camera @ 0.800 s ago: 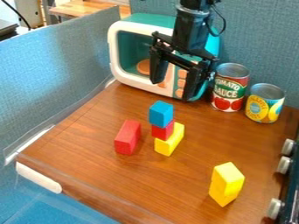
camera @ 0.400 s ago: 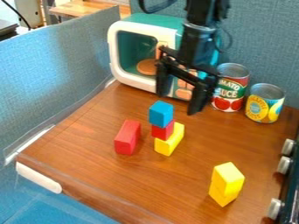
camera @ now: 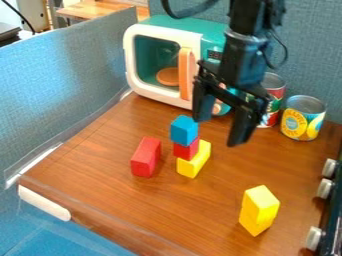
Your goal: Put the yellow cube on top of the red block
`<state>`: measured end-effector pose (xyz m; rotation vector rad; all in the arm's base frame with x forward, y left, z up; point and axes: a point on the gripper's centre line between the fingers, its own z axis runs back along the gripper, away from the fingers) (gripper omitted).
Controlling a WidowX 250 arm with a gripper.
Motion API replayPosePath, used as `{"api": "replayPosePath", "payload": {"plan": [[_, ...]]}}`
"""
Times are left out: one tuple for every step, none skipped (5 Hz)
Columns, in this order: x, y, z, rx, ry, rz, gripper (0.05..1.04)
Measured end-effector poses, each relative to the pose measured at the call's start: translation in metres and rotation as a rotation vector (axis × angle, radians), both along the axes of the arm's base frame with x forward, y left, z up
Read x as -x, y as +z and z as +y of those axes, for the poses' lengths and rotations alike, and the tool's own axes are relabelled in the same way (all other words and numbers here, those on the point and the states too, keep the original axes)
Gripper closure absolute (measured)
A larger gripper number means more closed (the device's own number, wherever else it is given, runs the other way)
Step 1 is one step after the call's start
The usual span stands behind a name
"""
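Observation:
Next, my gripper grabs the upper yellow cube by its two opposite sides to stack it on the red block (camera: 145, 157).
My gripper (camera: 220, 131) hangs open above the table, behind and to the right of the blue-topped stack, with nothing between its fingers. At the lower right, a yellow cube (camera: 260, 201) seems to rest on another yellow piece (camera: 254, 224); the seam between them is faint. A long red block (camera: 145, 157) lies left of centre. Beside it, a blue cube (camera: 184, 130) tops a small red cube (camera: 186, 150), which sits on a yellow block (camera: 194, 161).
A toy microwave (camera: 157, 65) stands at the back. Behind and right of the gripper are a tomato can (camera: 274, 92), partly covered by the arm, and a yellow can (camera: 302, 119). Stove knobs (camera: 324, 189) line the right edge of the wooden table (camera: 100, 165).
The open gripper has moved right and toward the camera, away from the microwave front, and now partly covers the tomato can. The blocks have kept their places.

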<state>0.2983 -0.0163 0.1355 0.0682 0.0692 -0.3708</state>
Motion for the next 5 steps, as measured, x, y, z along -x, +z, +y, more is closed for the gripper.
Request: {"api": "replayPosePath", "payload": {"plan": [[0.009, -0.02, -0.008, 0.071, -0.08, 0.04, 0.083], [0.019, -0.038, -0.014, 0.066, -0.166, 0.054, 0.083], [0.024, -0.041, -0.021, 0.08, -0.217, 0.014, 0.083], [0.028, -0.053, -0.033, 0.105, -0.278, -0.015, 0.083], [0.028, -0.055, -0.039, 0.126, -0.315, -0.057, 0.083]]}}
